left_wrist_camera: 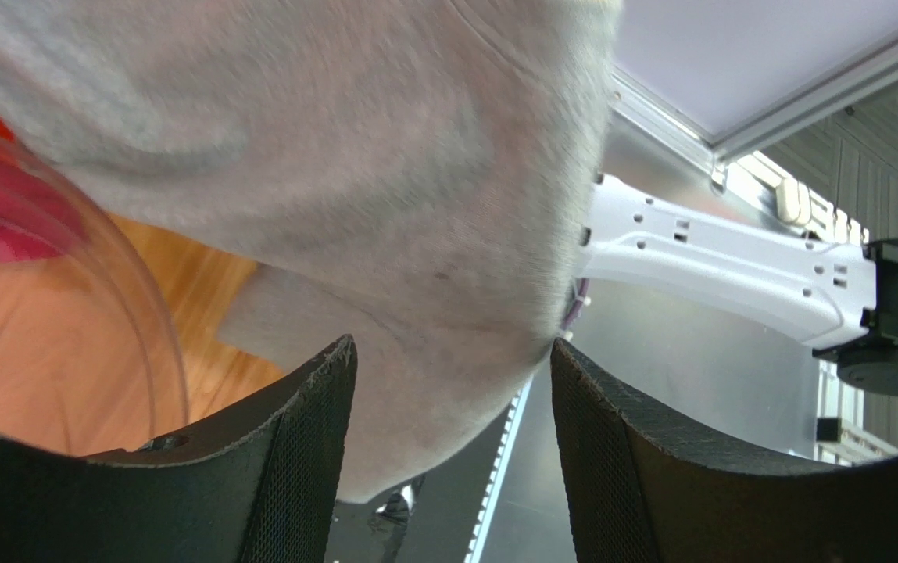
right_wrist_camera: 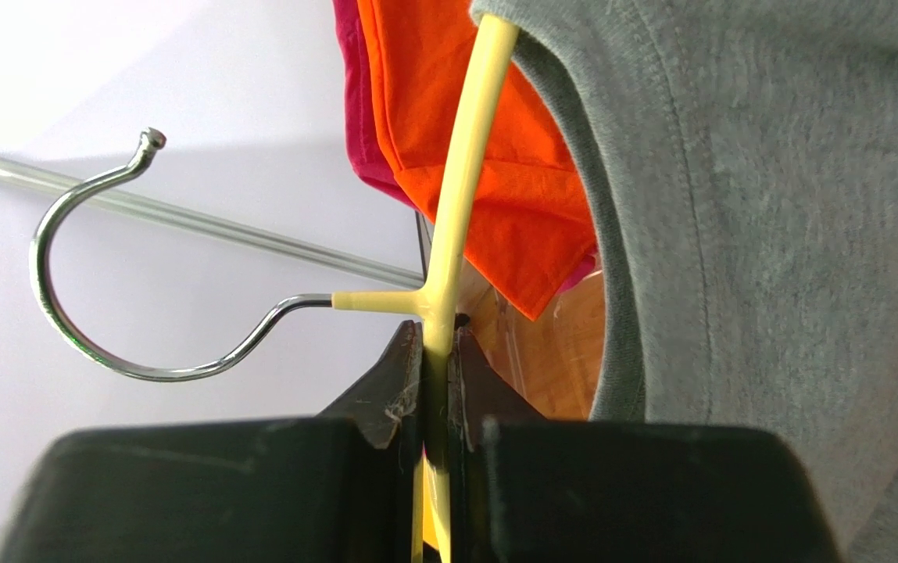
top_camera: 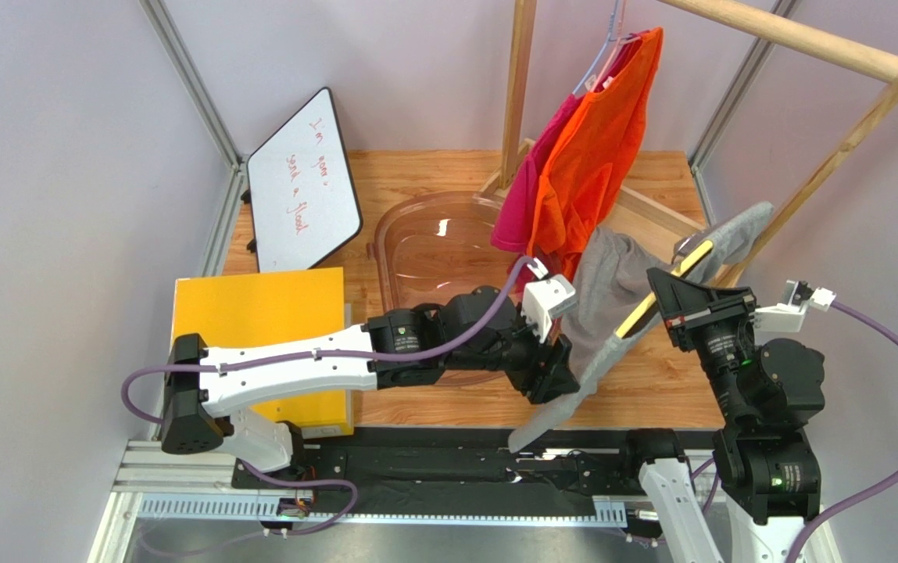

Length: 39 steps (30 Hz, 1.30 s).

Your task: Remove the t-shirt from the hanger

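Note:
My left gripper grabs the loose end of the grey t-shirt [top_camera: 612, 287] hanging past the hanger's tip [top_camera: 570, 397] next, to pull the t-shirt off the hanger.
A grey t-shirt [top_camera: 612, 287] hangs on a yellow hanger [top_camera: 653, 296] held tilted above the table's front right. My right gripper [top_camera: 679, 307] is shut on the hanger; in the right wrist view its jaws clamp the yellow bar [right_wrist_camera: 439, 352] just below the metal hook [right_wrist_camera: 78, 317], with the grey t-shirt [right_wrist_camera: 770, 235] draped to the right. My left gripper [top_camera: 559, 373] is open at one of the shirt's sleeves. In the left wrist view the grey cloth [left_wrist_camera: 418, 235] hangs down between the spread fingers [left_wrist_camera: 312, 446] without being pinched.
An orange shirt [top_camera: 588, 164] and a pink shirt [top_camera: 530, 176] hang from the wooden rack [top_camera: 770, 29] at the back. A clear plastic tub [top_camera: 436, 246] stands mid-table, beside a yellow folder [top_camera: 260, 317] and a whiteboard [top_camera: 301, 182] at the left.

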{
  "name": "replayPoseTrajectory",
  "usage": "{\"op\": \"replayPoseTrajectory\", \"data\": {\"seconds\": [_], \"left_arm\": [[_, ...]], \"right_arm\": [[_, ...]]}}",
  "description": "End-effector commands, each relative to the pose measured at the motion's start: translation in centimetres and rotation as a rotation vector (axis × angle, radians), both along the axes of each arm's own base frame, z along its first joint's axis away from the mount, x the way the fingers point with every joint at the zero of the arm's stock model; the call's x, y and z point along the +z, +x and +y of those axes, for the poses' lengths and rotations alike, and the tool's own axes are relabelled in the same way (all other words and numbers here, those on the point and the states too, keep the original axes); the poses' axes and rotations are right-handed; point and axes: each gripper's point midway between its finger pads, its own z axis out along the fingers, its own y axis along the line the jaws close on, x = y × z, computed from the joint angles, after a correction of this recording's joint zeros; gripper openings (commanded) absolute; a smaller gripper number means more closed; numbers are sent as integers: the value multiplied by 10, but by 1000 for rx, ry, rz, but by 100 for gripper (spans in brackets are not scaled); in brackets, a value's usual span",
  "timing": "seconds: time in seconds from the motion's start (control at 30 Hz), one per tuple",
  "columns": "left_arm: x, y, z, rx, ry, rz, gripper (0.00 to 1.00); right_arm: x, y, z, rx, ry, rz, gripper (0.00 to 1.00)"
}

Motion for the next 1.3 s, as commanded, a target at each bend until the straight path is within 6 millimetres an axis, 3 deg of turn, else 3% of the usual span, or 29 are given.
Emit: {"op": "replayPoseTrajectory", "data": {"seconds": [0.0,0.2,0.37,0.57,0.67,0.77,0.9,1.03,1.07,1.13,1.17,1.23,1.27], "left_arm": [[3,-19,-5,-58,-53,-35,67],[-6,-31,-4,-91,-98,-20,67],[-22,-22,-8,-37,-50,-4,64],[-66,-8,-9,96,3,65,52],[-74,-8,-15,98,1,83,48],[-75,-5,-13,112,22,68,32],[-77,11,3,220,34,41,0],[-83,26,28,331,64,25,0],[-77,31,36,375,55,18,0],[-84,35,53,422,95,15,0],[-76,40,64,460,80,3,0],[-83,42,81,500,104,1,0],[-73,46,92,531,79,-9,0]], "right_arm": [[34,-2,-11,-68,88,-103,0],[45,-13,-22,-130,116,-118,0],[51,-32,-31,-173,154,-164,0],[49,-38,-41,-225,190,-166,0],[50,-39,-40,-221,222,-163,0],[51,-40,-45,-245,241,-167,0],[52,-37,-51,-281,262,-156,0],[45,-23,-50,-286,293,-113,0],[44,-19,-51,-290,302,-114,0],[32,-10,-52,-300,319,-88,0],[28,-8,-55,-319,323,-85,0],[18,-3,-59,-347,325,-67,0],[16,-3,-65,-378,323,-70,0]]}}
